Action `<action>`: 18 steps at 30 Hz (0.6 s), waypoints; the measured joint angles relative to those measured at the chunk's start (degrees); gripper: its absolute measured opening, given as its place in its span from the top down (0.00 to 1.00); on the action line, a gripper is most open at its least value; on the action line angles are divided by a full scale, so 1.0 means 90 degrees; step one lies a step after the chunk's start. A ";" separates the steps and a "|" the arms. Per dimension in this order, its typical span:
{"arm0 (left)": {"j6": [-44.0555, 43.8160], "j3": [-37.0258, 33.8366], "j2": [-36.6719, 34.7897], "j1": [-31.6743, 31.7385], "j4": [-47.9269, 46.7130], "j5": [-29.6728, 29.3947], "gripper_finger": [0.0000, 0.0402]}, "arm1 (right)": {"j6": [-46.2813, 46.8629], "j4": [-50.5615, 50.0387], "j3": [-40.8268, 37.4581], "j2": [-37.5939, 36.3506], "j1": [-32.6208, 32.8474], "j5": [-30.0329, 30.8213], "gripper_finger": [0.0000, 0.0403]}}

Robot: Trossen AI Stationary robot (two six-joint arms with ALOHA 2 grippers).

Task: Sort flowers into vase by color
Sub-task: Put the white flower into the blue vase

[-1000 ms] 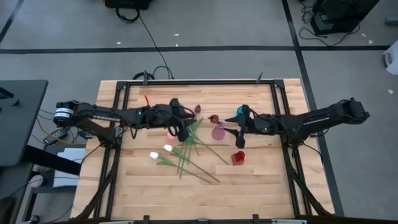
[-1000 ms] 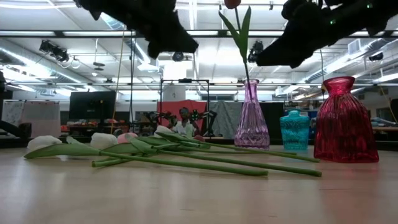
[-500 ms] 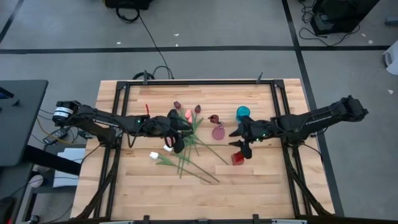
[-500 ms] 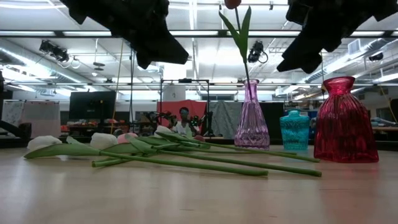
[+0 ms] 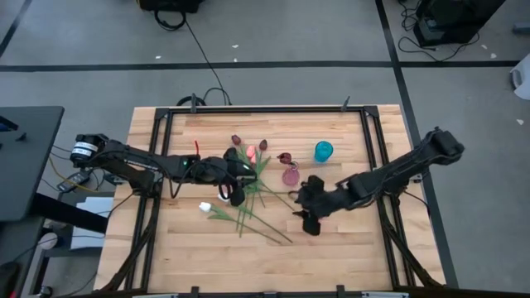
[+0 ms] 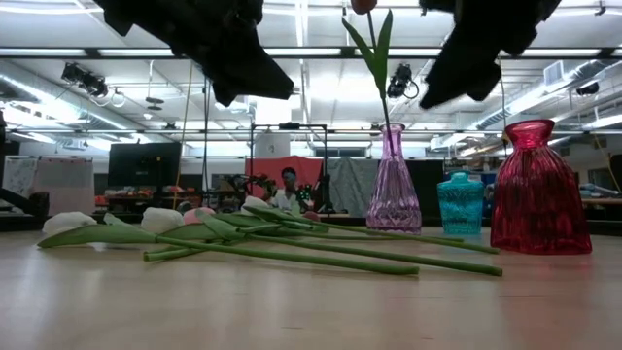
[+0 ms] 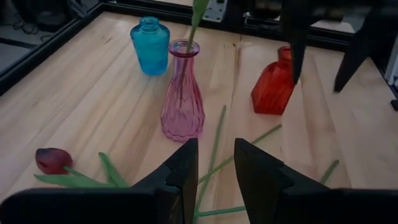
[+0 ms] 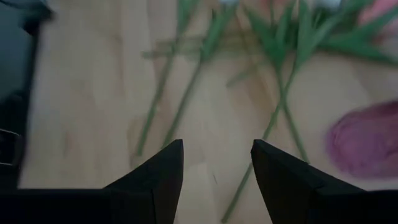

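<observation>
I should pick up a white tulip with my right gripper next, by its green stem, to sort it into a vase by color.
Several tulips lie in a loose pile on the wooden table, their green stems crossing. Two white heads point toward the left edge. A pink head and maroon heads lie farther back. One maroon tulip stands in the pink glass vase. My left gripper hovers open over the pile's far part; its wrist view shows only stems on the table through the gap. My right gripper hangs open above the stems, beside the red vase.
The blue vase stands behind and to the right of the pink vase. The red vase is the nearest of the three to the near edge and is hidden under my right arm in the high view. Bare wood lies along the near edge.
My right gripper has swung from beside the blue vase toward the near edge and the left, over the red vase to the stem ends, tipping further downward. My left gripper has shifted a little toward the near edge and down, uncovering the pink head. The flowers have not moved.
</observation>
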 joint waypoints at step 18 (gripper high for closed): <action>0.0055 -0.0579 -0.0211 -0.1035 0.0279 -0.0264 0.73 | 0.1453 -0.2384 0.2631 0.3196 -0.0004 -0.0200 0.58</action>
